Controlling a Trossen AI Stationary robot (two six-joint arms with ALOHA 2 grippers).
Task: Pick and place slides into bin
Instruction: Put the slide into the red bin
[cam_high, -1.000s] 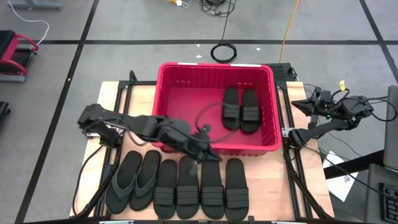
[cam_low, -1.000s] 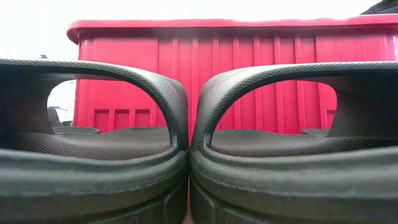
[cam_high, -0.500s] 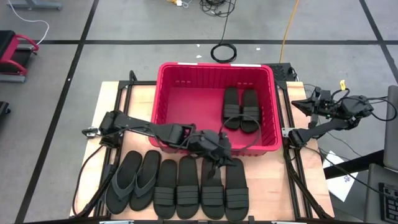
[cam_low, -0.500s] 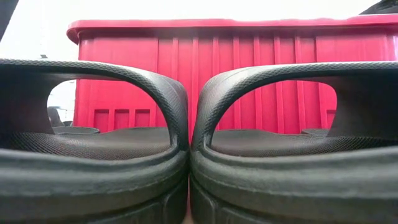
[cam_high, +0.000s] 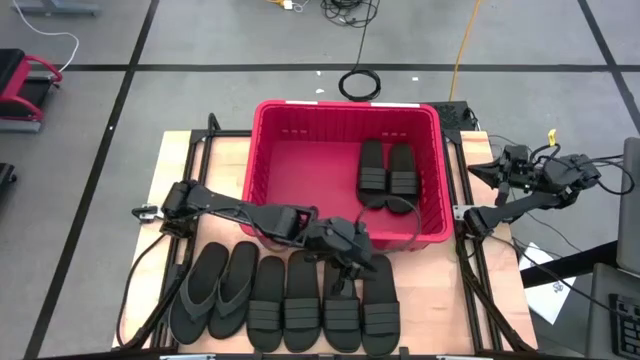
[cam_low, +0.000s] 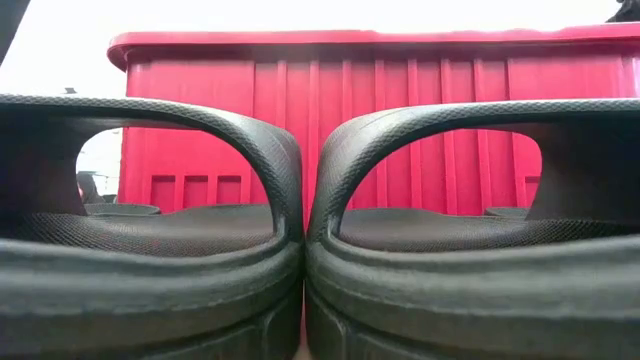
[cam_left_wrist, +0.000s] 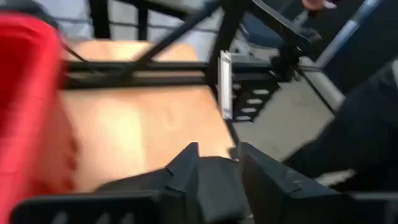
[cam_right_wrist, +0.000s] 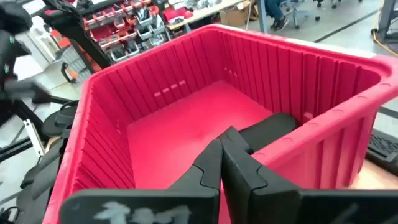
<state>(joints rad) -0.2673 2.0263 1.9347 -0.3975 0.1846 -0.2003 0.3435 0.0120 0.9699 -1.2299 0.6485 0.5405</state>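
Note:
Next, my left gripper picks up the rightmost black slide by its strap (cam_high: 381, 319) to place the slide into the red bin.
The red bin (cam_high: 262, 160) stands at the table's far middle, with two band-strap slides (cam_high: 388, 172) lying flat in its right part. Six slides lie side by side on the table in front of it: two thong slides (cam_high: 215, 290) at the left and four band-strap slides (cam_high: 320, 295). My left gripper (cam_high: 345, 265) is low over the far ends of the two rightmost slides (cam_high: 360, 270), close to the bin's near wall. Its fingers are open, with black rubber (cam_left_wrist: 217, 180) between them. My right gripper (cam_high: 480, 168) is shut and waits beyond the bin's right wall. My left gripper has its open fingers (cam_left_wrist: 186, 168) on either side of a black slide's edge (cam_left_wrist: 217, 180), coming slanting down and pointing toward the table's right. I cannot tell whether they touch it. The slide lies flat on the table.
The low view shows two slides (cam_low: 300, 250) side by side close up, with the bin's ribbed near wall (cam_low: 400, 130) behind them. Bare wood (cam_high: 495, 280) lies to the right of the slide row. Black frame rails (cam_high: 470, 270) run along the table's sides.
My left gripper has gone toward the table's right edge along the bin's near wall, then down and toward the near edge onto the far ends of the two rightmost slides. The slides have kept still.

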